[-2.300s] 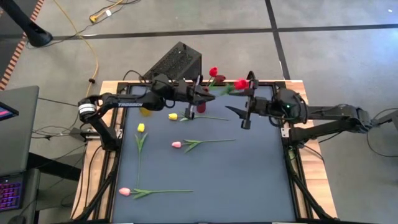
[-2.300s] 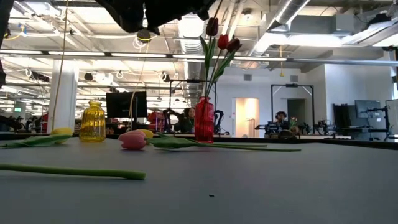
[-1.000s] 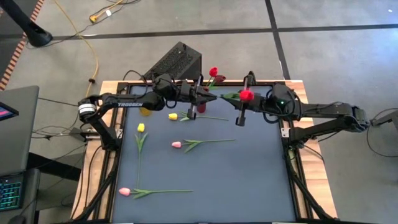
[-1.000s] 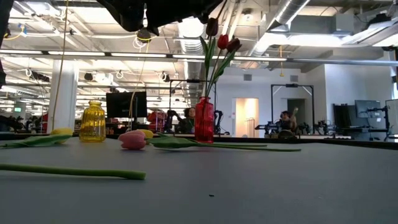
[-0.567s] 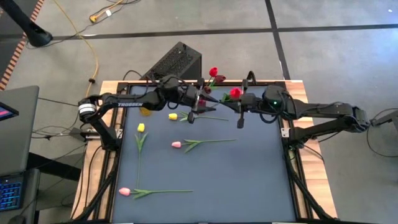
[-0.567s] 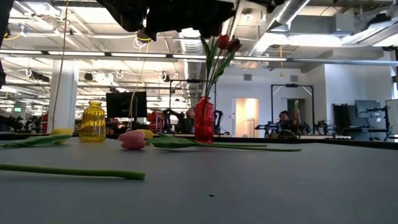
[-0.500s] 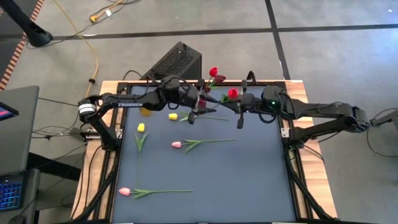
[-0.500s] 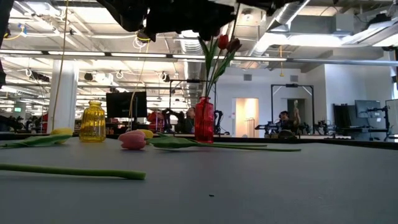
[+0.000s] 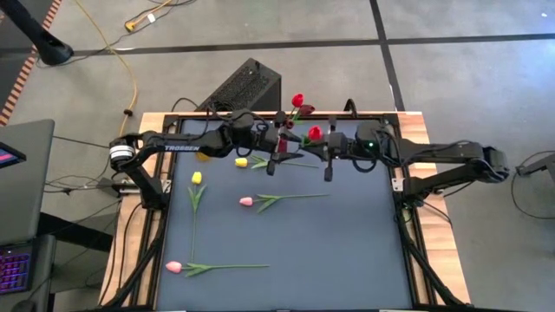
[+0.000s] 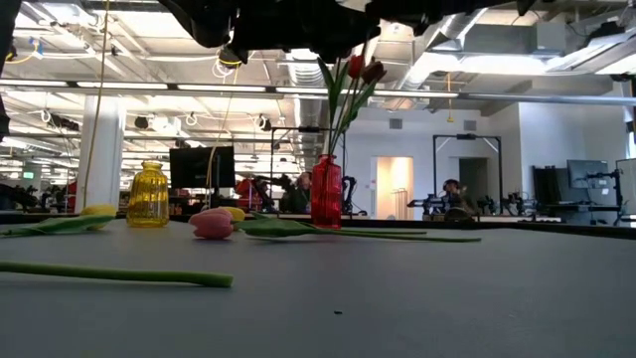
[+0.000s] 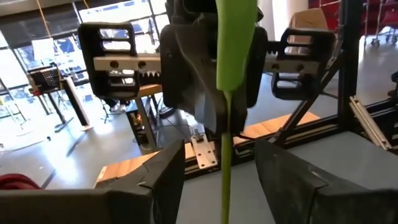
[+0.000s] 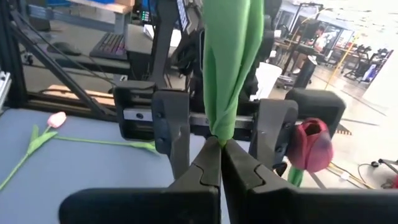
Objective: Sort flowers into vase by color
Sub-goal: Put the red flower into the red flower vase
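Observation:
Next, my left gripper grabs the red tulip by its thin lower stem (image 11: 226,171) to bring the tulip to the red vase.
My right gripper (image 9: 305,149) is shut on a red tulip whose head (image 9: 314,133) shows just right of the red vase (image 10: 325,191). The vase stands near the table's far edge and holds a red-headed flower (image 9: 297,100) and a maroon one (image 12: 308,146). My left gripper (image 11: 221,155) faces the right one, open, its fingers (image 11: 171,165) on either side of the hanging stem (image 11: 225,162) without touching it. Two yellow tulips (image 9: 241,162) (image 9: 197,178) and two pink tulips (image 9: 246,201) (image 9: 173,267) lie flat on the mat. My right gripper pinches the red tulip's green stem (image 12: 219,127) between its two fingers (image 12: 208,168), at the foot of a wrapped leaf. The fingers come level from the table's right side and lie across the stem. The tulip is roughly upright, clear of the table, its thin lower stem hanging below.
A yellow vase (image 10: 147,194) stands at the far left, partly under my left arm (image 9: 186,143). A black box (image 9: 247,87) sits beyond the far edge. The mat's right half and near middle (image 9: 347,243) hold no objects.
My right gripper has gone toward the table's left with the red tulip, bringing its head closer to the red vase and to my left gripper. My left gripper has shifted a little toward the near edge.

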You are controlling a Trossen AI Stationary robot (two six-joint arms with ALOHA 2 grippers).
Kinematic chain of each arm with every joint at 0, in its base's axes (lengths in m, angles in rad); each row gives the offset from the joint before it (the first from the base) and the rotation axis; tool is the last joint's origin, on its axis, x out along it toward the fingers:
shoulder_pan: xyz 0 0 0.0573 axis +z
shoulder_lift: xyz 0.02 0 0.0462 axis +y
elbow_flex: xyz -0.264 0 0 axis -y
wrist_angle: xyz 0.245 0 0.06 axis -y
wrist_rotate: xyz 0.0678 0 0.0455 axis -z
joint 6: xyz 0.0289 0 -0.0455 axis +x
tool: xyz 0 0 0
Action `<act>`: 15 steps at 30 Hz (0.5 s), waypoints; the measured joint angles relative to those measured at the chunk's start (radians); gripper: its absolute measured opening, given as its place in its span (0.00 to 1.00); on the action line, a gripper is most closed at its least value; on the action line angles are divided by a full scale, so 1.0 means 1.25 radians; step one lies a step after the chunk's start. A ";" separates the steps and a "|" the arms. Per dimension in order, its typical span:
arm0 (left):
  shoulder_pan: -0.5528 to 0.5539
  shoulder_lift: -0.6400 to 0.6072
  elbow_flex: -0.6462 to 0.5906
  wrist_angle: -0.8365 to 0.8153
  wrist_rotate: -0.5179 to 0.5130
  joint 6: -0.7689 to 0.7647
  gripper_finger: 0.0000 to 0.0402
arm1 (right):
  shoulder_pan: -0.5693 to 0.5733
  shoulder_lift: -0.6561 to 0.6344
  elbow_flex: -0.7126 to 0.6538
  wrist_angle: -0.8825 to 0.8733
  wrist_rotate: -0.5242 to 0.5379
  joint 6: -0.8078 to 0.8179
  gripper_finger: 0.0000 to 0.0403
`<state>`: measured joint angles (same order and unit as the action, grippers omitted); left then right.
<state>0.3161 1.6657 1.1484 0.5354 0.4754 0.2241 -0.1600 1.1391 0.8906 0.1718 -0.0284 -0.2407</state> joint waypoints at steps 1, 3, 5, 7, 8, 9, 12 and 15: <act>0.000 0.000 0.000 0.000 -0.002 0.000 0.45 | 0.000 0.002 0.000 -0.001 0.000 -0.001 0.07; 0.000 0.000 0.000 -0.001 -0.003 0.000 0.43 | -0.004 0.001 0.000 -0.001 0.001 -0.010 0.07; 0.000 0.000 0.000 -0.002 -0.003 0.001 0.40 | -0.005 -0.005 0.000 -0.006 0.001 -0.017 0.07; 0.000 0.000 0.000 -0.002 -0.004 0.001 0.37 | -0.010 -0.011 0.000 -0.006 0.003 -0.018 0.07; 0.000 0.000 0.000 -0.002 -0.004 0.001 0.35 | -0.012 -0.016 0.000 -0.008 0.003 -0.018 0.07; 0.000 0.000 0.000 -0.002 -0.004 0.003 0.33 | -0.015 -0.018 0.000 -0.009 0.003 -0.018 0.07; 0.000 0.000 0.000 -0.002 -0.004 0.007 0.25 | -0.022 -0.020 0.000 -0.009 0.002 -0.017 0.07; 0.001 0.000 0.000 -0.002 -0.007 0.007 0.16 | -0.026 -0.020 0.000 -0.012 0.001 -0.017 0.08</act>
<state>0.3171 1.6657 1.1484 0.5335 0.4665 0.2329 -0.1925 1.1146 0.8906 0.1565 -0.0275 -0.2623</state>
